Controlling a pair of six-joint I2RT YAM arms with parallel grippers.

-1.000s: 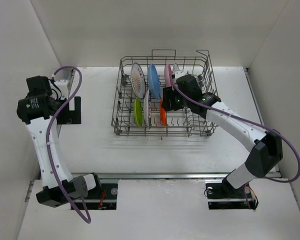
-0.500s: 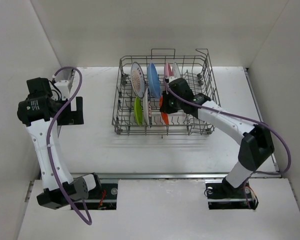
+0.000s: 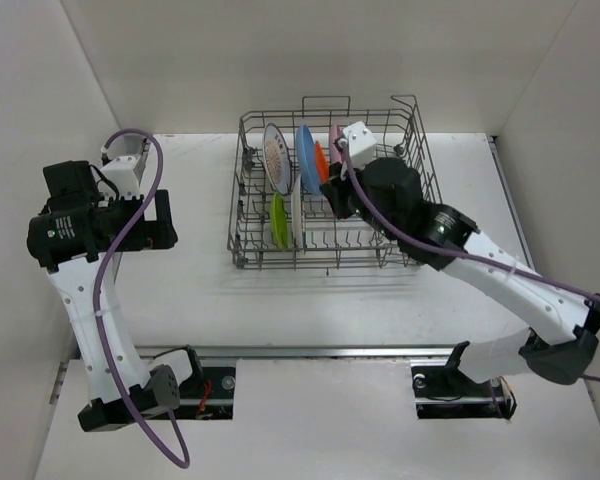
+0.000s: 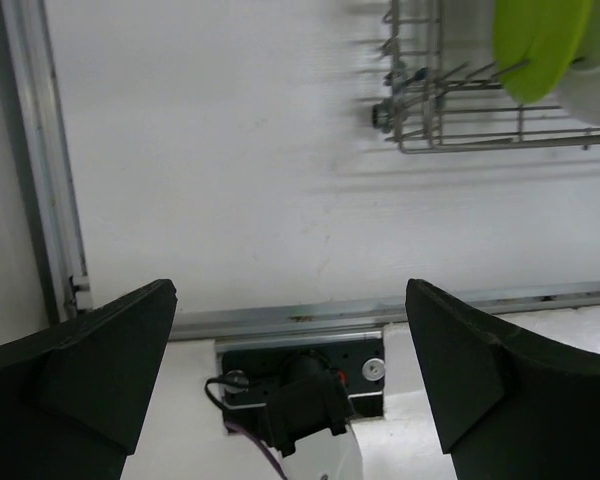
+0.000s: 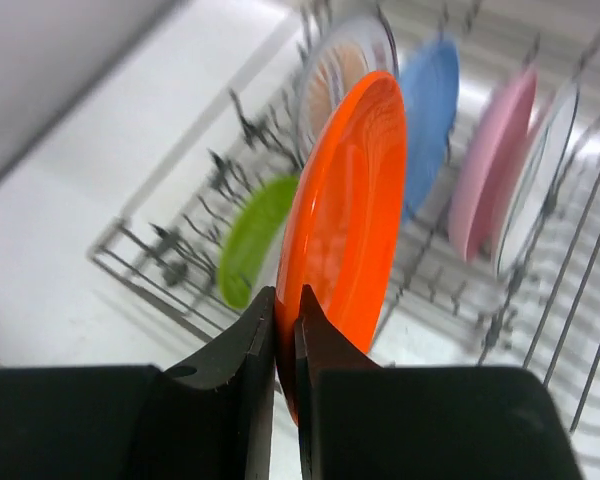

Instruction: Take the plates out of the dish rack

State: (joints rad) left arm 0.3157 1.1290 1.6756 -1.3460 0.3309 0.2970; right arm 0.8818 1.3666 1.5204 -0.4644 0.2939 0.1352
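The orange plate's bottom needs to be free to rest on the tabletop, so my left gripper will grab the plate by its exposed rim (image 3: 321,157) next.
The grey wire dish rack (image 3: 325,266) stands at the back middle of the table. My right gripper (image 3: 329,186) is shut on the rim of a small orange plate (image 3: 321,162) (image 5: 345,215), held upright above the rack's tines; the fingers (image 5: 252,340) pinch its lower edge. Still standing in the rack are a patterned white plate (image 3: 275,158), a blue plate (image 3: 306,157), a pink plate (image 3: 335,137), a lime green plate (image 3: 277,221) (image 5: 250,240) and a white one (image 3: 296,214). My left gripper (image 3: 161,224) (image 4: 290,370) hangs wide open over the table left of the rack, holding nothing.
White walls close in the table on the left, back and right. The left wrist view shows the rack's near left corner (image 4: 420,110), the green plate (image 4: 540,40), the metal rail at the table's front edge (image 4: 310,312) and the left arm's base (image 4: 300,395).
My right gripper dipped into the rack's front row, closed on the orange plate and lifted it up and back. The left arm shifted slightly, still open.
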